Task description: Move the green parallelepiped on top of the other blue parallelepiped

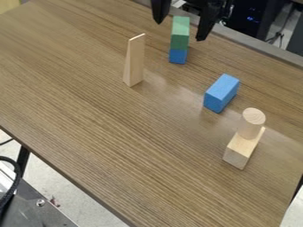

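Note:
The green block [180, 33] needs to be stacked on the other blue block, so my gripper should pick it up by its opposite sides next.
The black gripper [179, 27] hangs at the top edge, open, with one finger on each side of the green block [180, 33] and a gap between each finger and it. That green block rests on a small blue block [177, 56] on the table. Lower and to the right, another blue block [221, 93] lies alone on the wood, its top face bare. Whether the fingertips are level with the green block or above it, I cannot tell.
A tall thin wooden wedge [134, 60] stands left of the green and blue stack. Toward the lower right, a wooden cylinder [251, 123] stands on a pale wooden block [241, 149]. The brown table [118, 146] has its front edge running diagonally at lower left.

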Robot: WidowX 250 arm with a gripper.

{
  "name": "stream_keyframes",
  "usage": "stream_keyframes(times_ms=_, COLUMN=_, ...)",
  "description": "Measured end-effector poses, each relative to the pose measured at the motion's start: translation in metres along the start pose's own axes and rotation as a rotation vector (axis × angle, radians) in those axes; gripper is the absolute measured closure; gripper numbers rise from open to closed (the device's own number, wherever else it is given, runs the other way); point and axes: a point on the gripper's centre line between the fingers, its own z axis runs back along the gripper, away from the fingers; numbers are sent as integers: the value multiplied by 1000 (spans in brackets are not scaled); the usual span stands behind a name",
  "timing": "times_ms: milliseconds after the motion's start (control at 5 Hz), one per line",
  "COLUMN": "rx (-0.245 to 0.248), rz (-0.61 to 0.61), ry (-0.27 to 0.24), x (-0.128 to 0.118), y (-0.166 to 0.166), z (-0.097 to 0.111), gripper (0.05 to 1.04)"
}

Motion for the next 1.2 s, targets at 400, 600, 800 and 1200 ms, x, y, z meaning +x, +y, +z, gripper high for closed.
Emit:
stream_keyframes(times_ms=400, rx=13, rz=22, ry=58, x=13, y=-2, z=-27, gripper=85)
stream_keyframes(times_ms=600, rx=15, rz=79, ry=56, x=37, y=6, z=-39, gripper=85)
stream_keyframes(times_ms=800, rx=1, rz=140, ry=39, x=61, y=13, z=-48, gripper=85)
stream_keyframes(times_ms=1200, rx=-29, rz=265, ry=43, x=93, y=29, z=-69, gripper=85)
